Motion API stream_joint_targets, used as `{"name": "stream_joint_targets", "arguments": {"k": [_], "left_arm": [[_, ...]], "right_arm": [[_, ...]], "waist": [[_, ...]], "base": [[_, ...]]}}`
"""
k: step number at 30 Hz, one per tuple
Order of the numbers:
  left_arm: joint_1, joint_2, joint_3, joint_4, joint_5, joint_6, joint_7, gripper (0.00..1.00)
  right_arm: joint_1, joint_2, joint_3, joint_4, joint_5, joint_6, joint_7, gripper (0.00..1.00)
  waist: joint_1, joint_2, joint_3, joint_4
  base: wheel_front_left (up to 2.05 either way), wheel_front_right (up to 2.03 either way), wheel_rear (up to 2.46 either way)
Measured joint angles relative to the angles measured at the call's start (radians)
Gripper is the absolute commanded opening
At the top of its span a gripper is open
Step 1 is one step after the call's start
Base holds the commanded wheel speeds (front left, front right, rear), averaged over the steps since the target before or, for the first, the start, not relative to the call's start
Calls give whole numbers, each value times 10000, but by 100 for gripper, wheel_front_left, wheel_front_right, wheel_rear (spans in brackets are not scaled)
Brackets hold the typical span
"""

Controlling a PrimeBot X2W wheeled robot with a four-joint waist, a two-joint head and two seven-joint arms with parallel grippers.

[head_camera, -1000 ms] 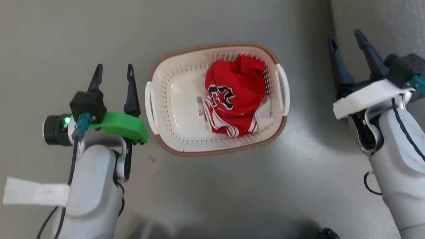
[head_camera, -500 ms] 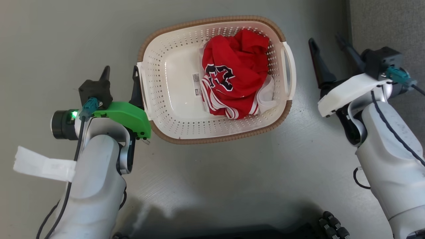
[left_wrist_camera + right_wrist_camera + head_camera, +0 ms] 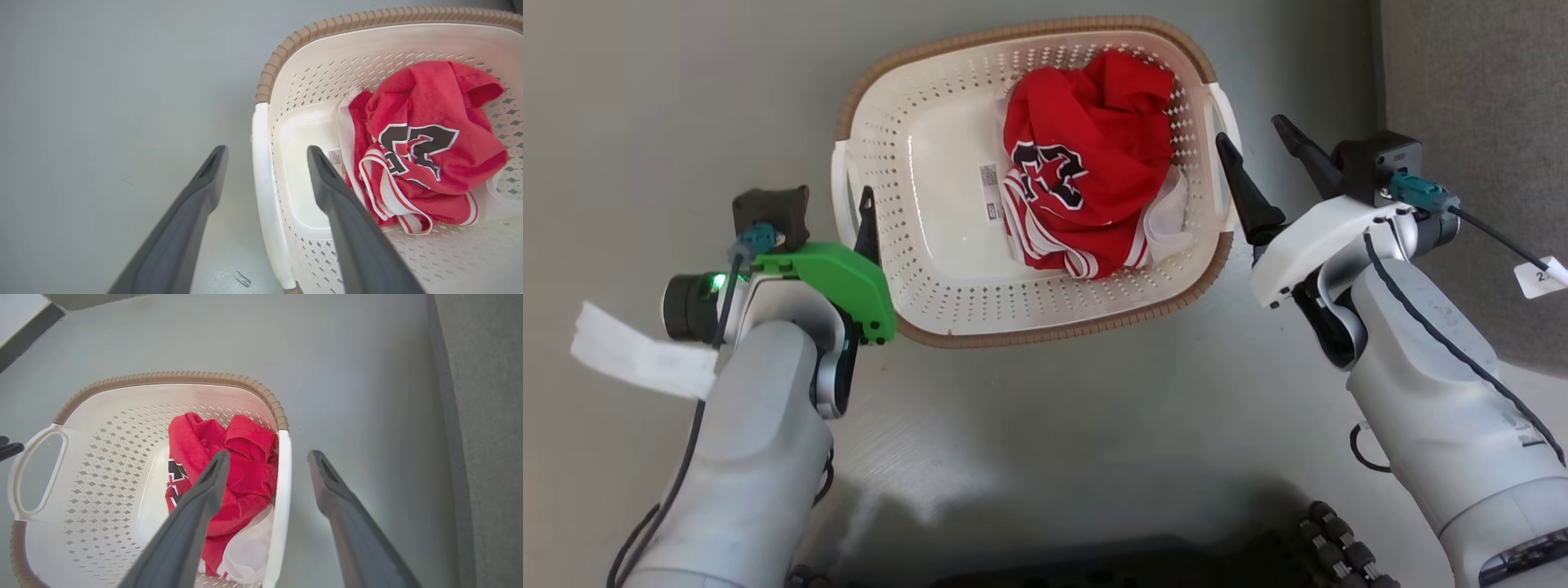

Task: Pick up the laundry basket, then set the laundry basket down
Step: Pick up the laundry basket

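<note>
The laundry basket (image 3: pixel 1013 37) is to be picked up, so the right gripper next needs to grab it by its white loop handle (image 3: pixel 1226 118) beside the red jersey.
The laundry basket (image 3: pixel 1013 37), cream-white with a brown woven rim, stands on the grey floor and holds a crumpled red jersey (image 3: pixel 1086 155). My left gripper (image 3: pixel 829 196) is open and straddles the basket's left loop handle (image 3: pixel 263 183): one finger is inside the basket (image 3: pixel 286 45), the other outside over the floor. My right gripper (image 3: pixel 1250 131) is open astride the right handle (image 3: pixel 282 490), its inner finger over the jersey (image 3: pixel 192 437). Neither gripper's fingers press on the handles. The basket's rim (image 3: pixel 163 375) curves round its far side.
A grey carpeted surface (image 3: pixel 1462 82) runs along the right, close to my right arm. My dark base (image 3: pixel 1176 563) lies at the bottom edge. A dark baseboard (image 3: pixel 24 335) crosses the far corner. Bare grey floor surrounds the basket.
Both grippers have closed in on the basket's sides. The left one went from beside the handle to astride it; the right one came in from well off to the right. The head camera also shifted.
</note>
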Motion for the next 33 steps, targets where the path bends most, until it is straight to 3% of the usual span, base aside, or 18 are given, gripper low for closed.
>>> {"name": "stream_joint_targets", "arguments": {"k": [26, 27, 28, 29, 33], "left_arm": [[-2077, -44, 77, 2040, -376, -82, 412, 100], [-2100, -44, 81, 2094, -376, -82, 410, 95], [-2119, -44, 81, 2155, -378, -82, 410, 0], [-2137, -46, 75, 2217, -387, -86, 407, 0], [-2234, -161, 48, 2336, -481, -100, 339, 0]], "right_arm": [[-1516, 75, 1060, 1480, 740, 8, 0, 100], [-1559, 79, 1083, 1505, 775, 8, 0, 100], [-1590, 84, 1108, 1524, 826, 8, 0, 46], [-1607, 90, 1137, 1559, 842, 8, 0, 0], [-1647, 123, 1264, 1666, 1028, 65, 0, 0]], "waist": [[0, 0, 1334, -220], [0, 0, 1355, -216], [0, 0, 1368, -214], [0, 0, 1376, -212], [0, 0, 1391, -212]], "base": [[0, 0, 0], [0, 0, 0], [0, 0, 0], [0, 0, 0], [0, 0, 0]]}}
